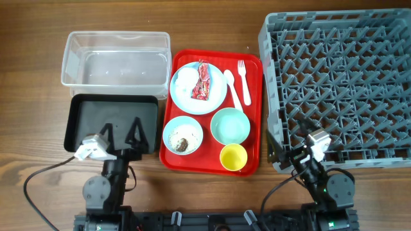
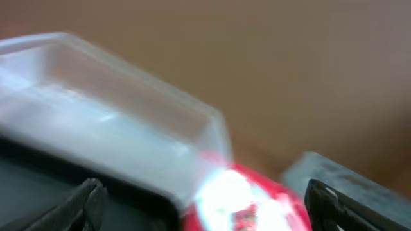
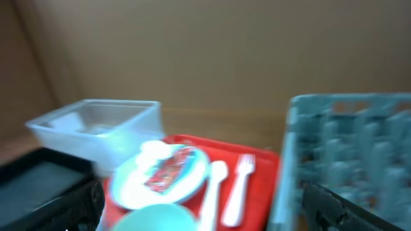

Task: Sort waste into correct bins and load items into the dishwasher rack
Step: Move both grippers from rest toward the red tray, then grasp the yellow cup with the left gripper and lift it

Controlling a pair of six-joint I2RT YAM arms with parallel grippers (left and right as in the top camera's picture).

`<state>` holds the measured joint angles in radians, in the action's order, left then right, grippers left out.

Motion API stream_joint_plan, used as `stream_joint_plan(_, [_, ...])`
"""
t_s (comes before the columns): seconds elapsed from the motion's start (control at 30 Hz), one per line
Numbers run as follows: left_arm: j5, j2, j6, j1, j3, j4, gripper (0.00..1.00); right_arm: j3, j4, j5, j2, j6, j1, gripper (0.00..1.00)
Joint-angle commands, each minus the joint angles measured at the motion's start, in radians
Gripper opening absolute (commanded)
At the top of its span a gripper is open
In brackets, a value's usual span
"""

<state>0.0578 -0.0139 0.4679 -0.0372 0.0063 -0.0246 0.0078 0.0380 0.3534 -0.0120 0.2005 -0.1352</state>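
Observation:
My left gripper reaches the yellow cup and grabs its rim next, leaving the cup's bottom end free to hand over for rack loading.
On the red serving tray, a light blue plate holds the red wrapper and the white tissue ball. The white fork and spoon lie beside it. In front stand the small blue bowl with rice and brown bits, the mint bowl and the yellow cup. The clear tub and black tray lie to the left, the grey rack to the right. My left gripper is open over the black tray. My right gripper is open at the rack's front left corner.
Both wrist views are blurred. The left wrist view shows the open fingers, the tub and the red tray's corner. The right wrist view shows the open fingers, the plate, fork and rack.

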Motion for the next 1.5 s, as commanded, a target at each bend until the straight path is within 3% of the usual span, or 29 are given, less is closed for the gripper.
stream_joint_plan(0.0, [0.239, 0.006, -0.012, 0.004, 0.076, -0.044, 1.00, 0.075, -0.013, 0.196, 0.002, 0.163, 0.004, 1.00])
stream_joint_plan(0.13, [0.248, -0.091, -0.042, 0.004, 0.277, 0.105, 1.00, 0.285, -0.171, 0.181, -0.064, 0.163, 0.004, 1.00])
stream_joint_plan(0.3, [0.309, -0.400, -0.089, 0.004, 0.636, 0.436, 1.00, 0.584, -0.435, 0.160, -0.328, 0.157, 0.004, 1.00])
stream_joint_plan(0.47, [0.313, -0.733, -0.131, 0.000, 0.996, 0.727, 1.00, 0.943, -0.716, 0.164, -0.676, -0.065, 0.004, 1.00])
stream_joint_plan(0.7, [0.492, -0.893, -0.068, -0.033, 1.054, 0.831, 1.00, 1.081, -0.810, 0.242, -0.886, -0.014, 0.004, 1.00])
stream_joint_plan(0.8, [0.481, -0.945, -0.115, -0.143, 1.054, 0.919, 0.97, 1.081, -0.812, 0.206, -0.917, 0.024, 0.004, 1.00])
stream_joint_plan(0.9, [0.331, -1.033, -0.121, -0.345, 1.052, 1.021, 0.92, 1.081, -0.848, 0.026, -0.927, 0.129, 0.004, 1.00])
stream_joint_plan(1.03, [0.211, -1.177, -0.108, -0.603, 1.051, 1.017, 0.91, 1.081, -0.870, -0.020, -0.927, 0.149, 0.004, 1.00])
stream_joint_plan(1.13, [0.077, -1.303, -0.082, -0.769, 1.051, 0.959, 0.84, 1.081, -0.885, -0.020, -0.927, 0.151, 0.004, 1.00])
stream_joint_plan(1.3, [-0.016, -1.518, -0.063, -0.891, 1.051, 0.857, 0.74, 1.081, -0.919, -0.020, -0.927, 0.151, 0.004, 1.00])
stream_joint_plan(1.4, [-0.016, -1.607, -0.041, -0.890, 1.051, 0.796, 0.57, 1.081, -0.922, -0.020, -0.927, 0.151, 0.004, 1.00])
stream_joint_plan(1.47, [-0.014, -1.620, -0.013, -0.885, 1.051, 0.790, 0.38, 1.081, -0.927, -0.020, -0.927, 0.151, 0.004, 1.00])
